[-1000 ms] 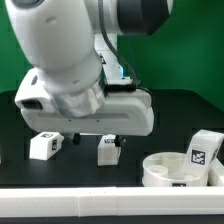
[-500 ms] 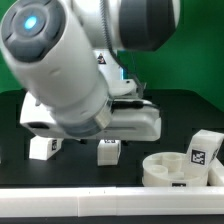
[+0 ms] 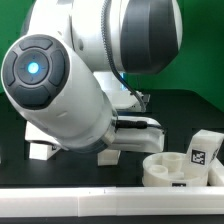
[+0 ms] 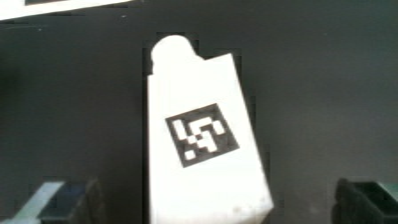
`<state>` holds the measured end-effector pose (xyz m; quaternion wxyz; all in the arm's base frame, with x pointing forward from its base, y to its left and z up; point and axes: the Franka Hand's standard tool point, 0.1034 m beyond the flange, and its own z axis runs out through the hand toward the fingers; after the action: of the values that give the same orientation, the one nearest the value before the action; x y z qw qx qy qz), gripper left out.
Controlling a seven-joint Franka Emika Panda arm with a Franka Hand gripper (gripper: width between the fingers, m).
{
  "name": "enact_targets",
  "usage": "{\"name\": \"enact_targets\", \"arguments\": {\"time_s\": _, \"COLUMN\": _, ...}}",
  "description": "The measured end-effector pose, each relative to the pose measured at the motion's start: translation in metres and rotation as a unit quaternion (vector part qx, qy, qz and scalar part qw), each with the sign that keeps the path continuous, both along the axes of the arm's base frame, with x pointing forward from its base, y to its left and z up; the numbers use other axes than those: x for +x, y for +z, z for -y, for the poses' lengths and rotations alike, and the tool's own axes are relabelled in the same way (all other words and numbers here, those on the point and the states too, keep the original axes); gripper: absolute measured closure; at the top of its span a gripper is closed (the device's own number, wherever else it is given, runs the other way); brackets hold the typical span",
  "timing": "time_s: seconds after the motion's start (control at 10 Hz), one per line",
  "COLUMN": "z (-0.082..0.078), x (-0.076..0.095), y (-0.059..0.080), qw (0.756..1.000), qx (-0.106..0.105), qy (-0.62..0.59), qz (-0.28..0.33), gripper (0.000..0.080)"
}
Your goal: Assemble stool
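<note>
My gripper next needs to grab the white leg by its wide end (image 4: pixel 212 198), so the leg's rounded tip stays free for the round seat.
In the wrist view a white stool leg (image 4: pixel 201 135) with one square marker tag lies on the black table. It lies between my gripper's (image 4: pixel 210 205) two dark fingertips (image 4: pixel 54 200), which stand wide apart with gaps on both sides of it. The gripper is open. In the exterior view my arm hides most of this leg (image 3: pixel 110 155) and my fingers. A second leg (image 3: pixel 40 152) lies to the exterior view's left. The round disc seat (image 3: pixel 180 170) sits at the front right with a third tagged leg (image 3: pixel 205 148) standing in it.
A long white bar (image 3: pixel 100 205) runs along the table's front edge. A corner of the marker board (image 4: pixel 54 5) shows in the wrist view. A green wall stands behind the table. My arm's big link fills the middle of the exterior view.
My arm has swung so its big link now faces the camera and covers more of the scene. The hand has shifted slightly toward the exterior view's right and lower. The parts have not moved.
</note>
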<state>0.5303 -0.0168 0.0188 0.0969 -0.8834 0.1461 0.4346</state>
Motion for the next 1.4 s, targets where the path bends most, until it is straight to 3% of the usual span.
{"name": "enact_targets", "arguments": {"time_s": 0.3, "z": 0.003, "x": -0.01, "y": -0.015, "qw": 1.0, "qx": -0.01, "qy": -0.009, "qz": 0.011, "gripper": 0.015}}
{"name": "enact_targets", "arguments": {"time_s": 0.6, "z": 0.001, "x": -0.01, "y": -0.015, "qw": 1.0, "qx": -0.01, "qy": -0.008, "qz": 0.012, "gripper": 0.019}}
{"name": "enact_targets", "arguments": {"time_s": 0.8, "z": 0.001, "x": -0.01, "y": -0.015, "qw": 1.0, "qx": -0.01, "qy": -0.008, "qz": 0.012, "gripper": 0.0472}}
{"name": "enact_targets", "arguments": {"time_s": 1.2, "z": 0.007, "x": -0.01, "y": -0.015, "qw": 1.0, "qx": -0.01, "qy": -0.013, "qz": 0.013, "gripper": 0.0471}}
{"name": "enact_targets", "arguments": {"time_s": 1.3, "z": 0.012, "x": -0.006, "y": -0.008, "qw": 1.0, "qx": -0.009, "qy": -0.015, "qz": 0.012, "gripper": 0.0471}}
{"name": "enact_targets", "arguments": {"time_s": 1.4, "z": 0.019, "x": 0.003, "y": 0.009, "qw": 1.0, "qx": -0.01, "qy": -0.009, "qz": 0.012, "gripper": 0.0471}}
